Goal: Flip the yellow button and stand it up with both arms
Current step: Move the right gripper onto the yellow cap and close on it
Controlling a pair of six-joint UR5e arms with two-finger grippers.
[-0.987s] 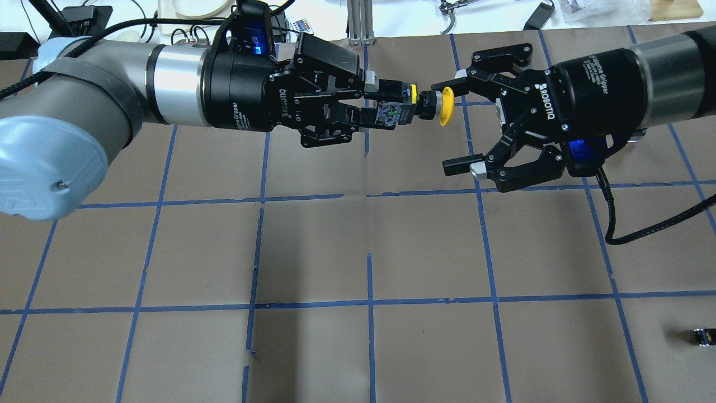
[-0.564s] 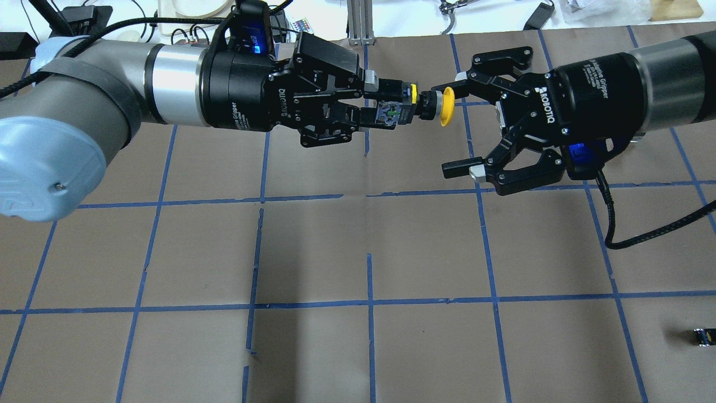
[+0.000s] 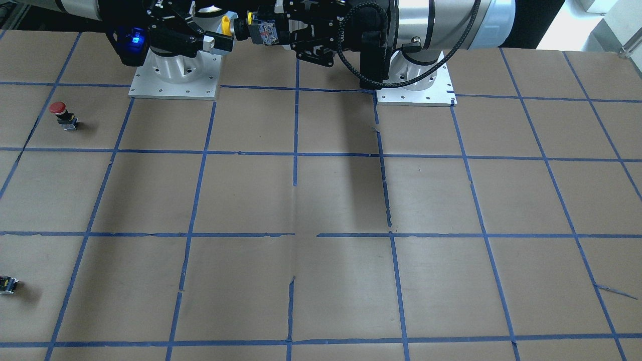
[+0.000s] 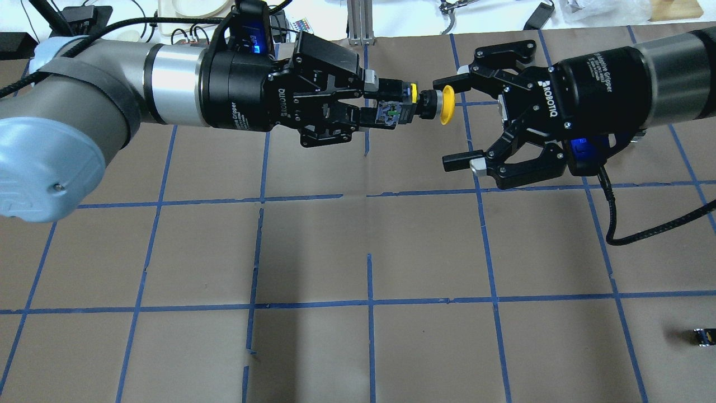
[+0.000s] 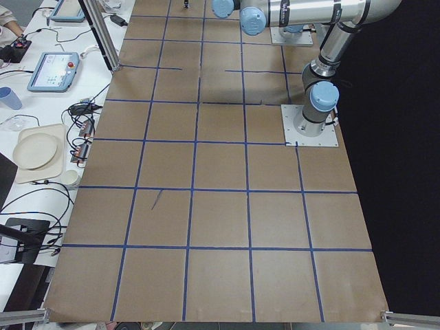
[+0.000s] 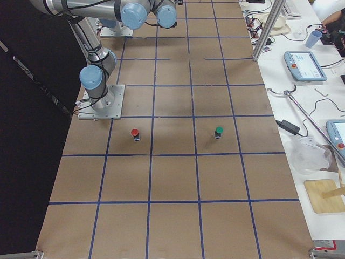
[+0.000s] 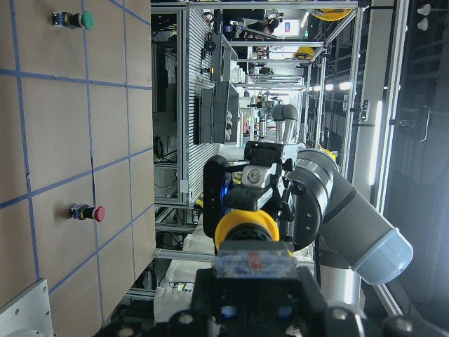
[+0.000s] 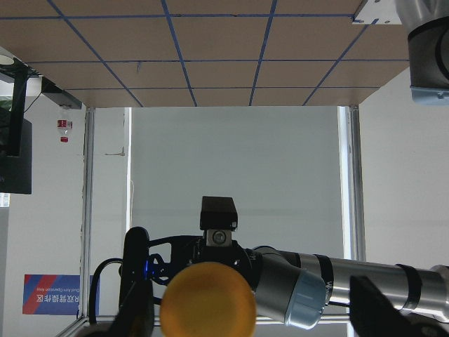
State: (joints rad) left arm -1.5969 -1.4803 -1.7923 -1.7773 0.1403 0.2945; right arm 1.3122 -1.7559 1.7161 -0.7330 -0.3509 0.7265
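The robot's right gripper needs to grab the round cap (image 3: 226, 25), so that the yellow button's switch body (image 3: 265, 32) stays free to stand on the tabletop.
The yellow button (image 4: 446, 106) is held in the air, lying sideways, its round cap pointing at the right arm. My left gripper (image 4: 387, 103) is shut on its black-and-grey switch body. My right gripper (image 4: 456, 123) is open, with its fingertips on either side of the cap. The far finger (image 4: 454, 83) is close to the cap and the near finger is well apart from it. The cap also shows in the left wrist view (image 7: 247, 223), in the right wrist view (image 8: 207, 300) and in the front view (image 3: 226, 24).
A red-capped button (image 3: 59, 108) stands near the right arm's base plate (image 3: 175, 85). A green-capped button (image 6: 219, 131) stands further out. The red-capped button stands at the table's near right.
My right gripper has shifted slightly towards the table's far edge and turned a little, still open around the cap. My left gripper and the button have stayed still.
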